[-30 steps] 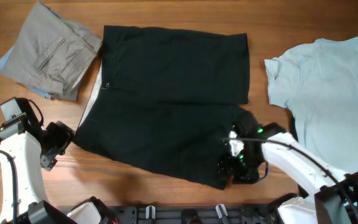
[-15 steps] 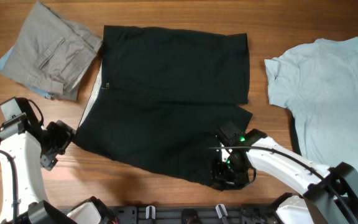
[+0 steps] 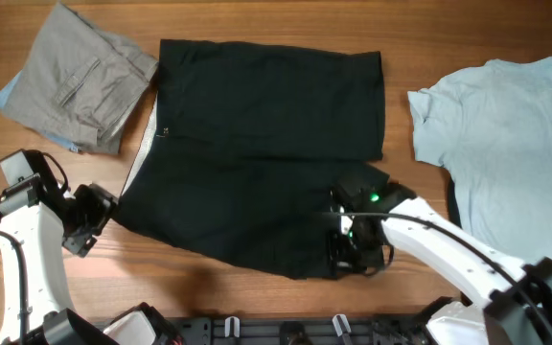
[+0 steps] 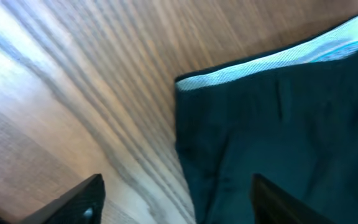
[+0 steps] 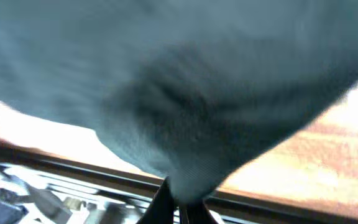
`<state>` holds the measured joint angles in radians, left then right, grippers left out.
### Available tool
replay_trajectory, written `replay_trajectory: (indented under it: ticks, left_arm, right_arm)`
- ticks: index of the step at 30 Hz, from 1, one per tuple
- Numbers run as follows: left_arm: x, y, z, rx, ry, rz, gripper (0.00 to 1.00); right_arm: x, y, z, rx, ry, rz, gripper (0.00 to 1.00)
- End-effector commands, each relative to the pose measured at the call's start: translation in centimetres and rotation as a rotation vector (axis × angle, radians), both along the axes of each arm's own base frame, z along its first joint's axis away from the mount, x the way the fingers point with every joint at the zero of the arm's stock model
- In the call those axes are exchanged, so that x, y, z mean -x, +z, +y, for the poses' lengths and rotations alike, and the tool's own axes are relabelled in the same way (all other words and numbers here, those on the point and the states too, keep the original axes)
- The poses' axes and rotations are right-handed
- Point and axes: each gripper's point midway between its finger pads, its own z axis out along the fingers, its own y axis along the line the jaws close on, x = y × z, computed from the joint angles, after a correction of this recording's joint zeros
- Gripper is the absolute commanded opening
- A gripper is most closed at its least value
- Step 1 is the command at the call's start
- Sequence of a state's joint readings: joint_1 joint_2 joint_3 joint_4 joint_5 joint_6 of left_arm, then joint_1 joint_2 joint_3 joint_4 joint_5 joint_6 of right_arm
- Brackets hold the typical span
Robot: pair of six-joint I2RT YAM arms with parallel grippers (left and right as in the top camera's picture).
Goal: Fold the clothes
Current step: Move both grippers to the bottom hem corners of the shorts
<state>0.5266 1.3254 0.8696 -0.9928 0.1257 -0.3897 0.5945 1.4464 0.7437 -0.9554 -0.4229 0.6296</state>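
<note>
I need to fold the black shorts' near side over their far side, so next I should grab their near corner by the pale waistband (image 3: 123,212) (image 4: 187,95) with my left gripper.
Black shorts (image 3: 257,144) lie spread flat in the middle of the wooden table. My right gripper (image 3: 355,255) is at their lower right leg hem and is shut on the dark cloth; in the right wrist view the fabric (image 5: 185,118) bunches down into the closed right gripper (image 5: 179,210). My left gripper (image 3: 88,223) stands open at the shorts' lower left corner. In the left wrist view, one of the left gripper's (image 4: 176,202) fingers (image 4: 73,202) is over bare wood. The other is over the shorts (image 4: 278,137), just below the pale waistband edge (image 4: 272,59).
Folded khaki shorts (image 3: 75,77) lie at the back left on something light blue. A pale blue T-shirt (image 3: 506,134) is spread at the right. A black rail (image 3: 286,331) runs along the table's front edge, just in front of the right gripper.
My right gripper has closed on the shorts' lower right hem and shifted left, drawing that corner inward. The left gripper has edged slightly towards the shorts, still open.
</note>
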Motion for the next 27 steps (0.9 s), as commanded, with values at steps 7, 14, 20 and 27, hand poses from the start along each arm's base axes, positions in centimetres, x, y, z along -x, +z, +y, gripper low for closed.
replay_trajectory:
  ticks: [7,14,20,27]
  left_arm:
    - [-1.6,-3.4,-1.7,0.019,-0.098,-0.099,0.84]
    - [-2.7,-6.3,-2.7,0.081,-0.164,-0.139,0.77]
    - [-3.8,-7.9,-2.9,0.118,-0.171,-0.15,0.37]
    - [-3.5,-7.0,-3.4,0.154,-0.174,-0.133,0.04]
  right_arm:
    - [-1.9,1.4,0.6,-0.028,0.017,-0.089,0.05]
    - [-1.9,1.4,0.6,-0.028,0.017,-0.089,0.04]
    - [-2.1,1.4,0.7,-0.029,0.021,-0.101,0.04]
    - [-2.5,1.7,0.1,-0.013,0.002,-0.109,0.04]
